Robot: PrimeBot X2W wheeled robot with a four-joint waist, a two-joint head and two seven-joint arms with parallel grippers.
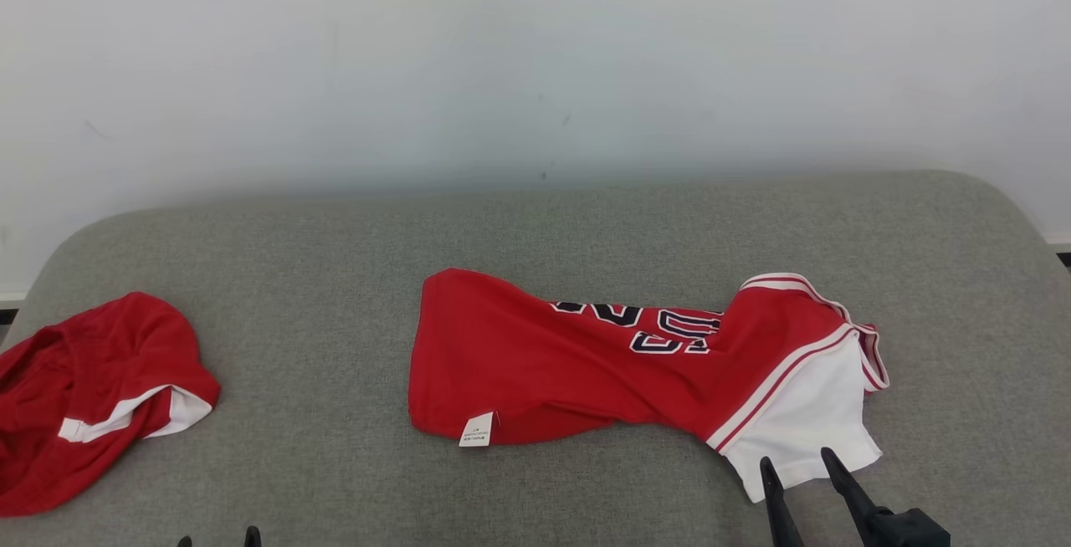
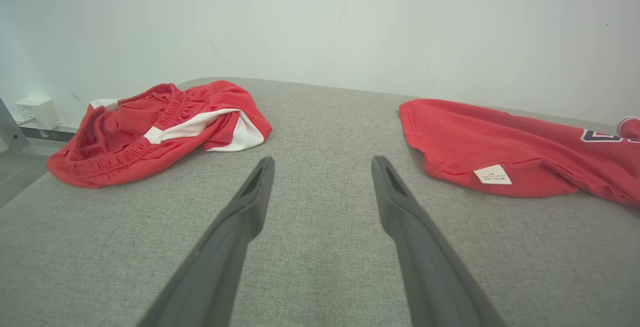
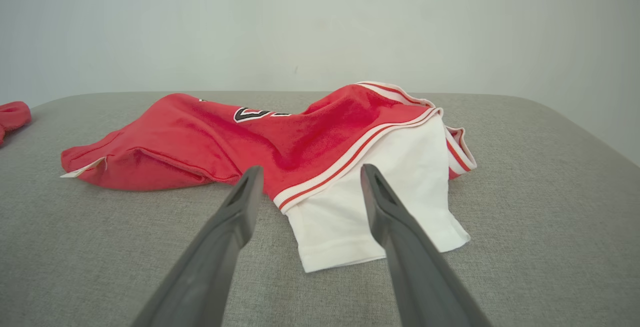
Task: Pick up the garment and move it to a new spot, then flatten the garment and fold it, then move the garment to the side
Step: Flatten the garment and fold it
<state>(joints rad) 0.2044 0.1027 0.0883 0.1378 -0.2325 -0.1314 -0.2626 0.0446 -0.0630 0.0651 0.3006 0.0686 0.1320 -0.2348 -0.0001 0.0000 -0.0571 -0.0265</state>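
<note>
The jersey (image 1: 562, 371) lies slack and bunched across the table. Next, my left gripper pinches its hem corner (image 1: 422, 421) beside the white tag.
The garment (image 1: 586, 371) is a red jersey with dark numbers and a white sleeve, lying crumpled and partly bunched on the middle of the grey padded table (image 1: 335, 263). A white tag shows at its near hem. My right gripper (image 1: 796, 457) is open at the lower right, its fingertips just over the near edge of the white sleeve. In the right wrist view the garment (image 3: 200, 142) lies just ahead of the open right gripper (image 3: 311, 168). My left gripper (image 1: 217, 537) is open and empty at the bottom left. The left wrist view has the left gripper (image 2: 322, 159) over bare table, left of the garment (image 2: 500, 147).
Red shorts (image 1: 92, 396) with white trim lie crumpled at the table's left edge, and the shorts (image 2: 150, 132) are ahead and left of my left fingers. A white wall rises behind the table's far edge. Bare table lies between the two pieces of clothing.
</note>
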